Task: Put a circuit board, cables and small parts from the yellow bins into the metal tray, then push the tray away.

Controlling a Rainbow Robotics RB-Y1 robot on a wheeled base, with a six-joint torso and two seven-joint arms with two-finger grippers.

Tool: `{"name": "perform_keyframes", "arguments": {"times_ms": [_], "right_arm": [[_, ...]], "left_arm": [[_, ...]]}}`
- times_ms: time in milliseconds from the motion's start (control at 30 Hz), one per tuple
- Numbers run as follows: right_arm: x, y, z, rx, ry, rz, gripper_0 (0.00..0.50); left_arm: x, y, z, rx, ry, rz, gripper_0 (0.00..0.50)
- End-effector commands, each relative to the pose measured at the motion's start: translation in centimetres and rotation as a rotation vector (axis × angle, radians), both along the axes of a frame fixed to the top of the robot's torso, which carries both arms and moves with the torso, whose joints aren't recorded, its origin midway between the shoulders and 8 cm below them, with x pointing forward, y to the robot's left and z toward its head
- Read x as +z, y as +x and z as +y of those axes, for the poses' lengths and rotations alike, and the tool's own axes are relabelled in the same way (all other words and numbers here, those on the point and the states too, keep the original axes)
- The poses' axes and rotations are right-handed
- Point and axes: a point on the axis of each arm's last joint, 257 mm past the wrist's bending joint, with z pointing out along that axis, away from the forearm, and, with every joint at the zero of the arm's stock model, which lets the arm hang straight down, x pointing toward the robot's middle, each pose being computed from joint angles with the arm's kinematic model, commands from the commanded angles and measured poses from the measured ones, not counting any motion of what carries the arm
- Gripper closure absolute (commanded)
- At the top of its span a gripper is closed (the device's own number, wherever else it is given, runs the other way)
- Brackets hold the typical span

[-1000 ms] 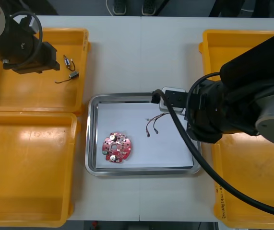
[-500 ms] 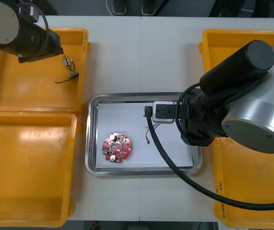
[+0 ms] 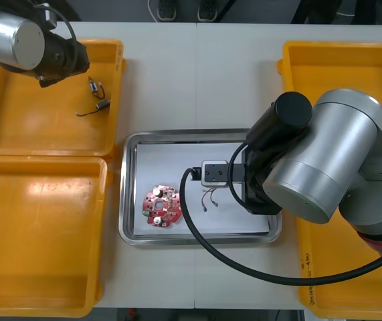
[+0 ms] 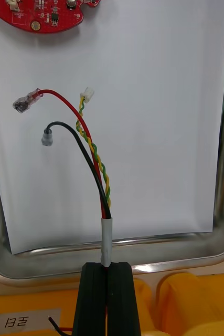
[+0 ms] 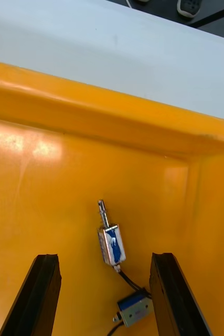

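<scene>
My left gripper grabs the small metal part by its boxy body (image 5: 112, 245) next, where flat sides face the fingers. The metal part's other end is a thin round pin (image 5: 103, 213).
My right gripper (image 4: 107, 264) is shut on the sleeved middle of a red and yellow cable (image 4: 93, 153) that also has a black strand. The cable's free ends lie over the white inside of the metal tray (image 4: 143, 266). In the front view the cable (image 3: 210, 196) hangs beside the right arm's wrist (image 3: 215, 173), and the round red circuit board (image 3: 158, 206) lies in the tray (image 3: 128, 200). My left gripper (image 5: 105, 256) is open in the far left yellow bin (image 3: 17, 127), with a small metal part (image 5: 112, 244) between its fingers.
A second small metal part (image 5: 134, 308) with a thin wire lies just beside the first; both parts (image 3: 99, 95) sit near the bin's right wall. A second yellow bin (image 3: 37, 234) is at the near left. Yellow bins (image 3: 344, 67) line the right side.
The right arm has carried the cable down toward the tray. The left arm has swung right within the far left bin, toward the small metal parts.
</scene>
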Motion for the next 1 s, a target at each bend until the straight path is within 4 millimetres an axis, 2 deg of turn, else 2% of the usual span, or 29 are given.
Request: {"name": "perform_keyframes", "arguments": {"times_ms": [33, 300, 733, 1000], "right_arm": [[-0.8, -0.7, 1.1, 0.019, 0.006, 0.018, 0.5], [-2.2, -1.4, 0.5, 0.002, -0.005, 0.041, 0.5], [-2.9, -1.6, 2.5, -0.016, 0.007, 0.029, 0.5], [-3.8, -1.3, 2.3, -0.038, -0.009, 0.047, 0.5]], "left_arm": [[2.8, 1.8, -1.6, -0.082, 0.085, -0.079, 0.0], [0.9, 2.3, -2.2, -0.091, 0.102, -0.072, 0.0], [-2.4, 3.1, -3.7, -0.117, 0.108, -0.072, 0.0], [-3.5, 2.9, -4.0, -0.124, 0.114, -0.059, 0.0]]}}
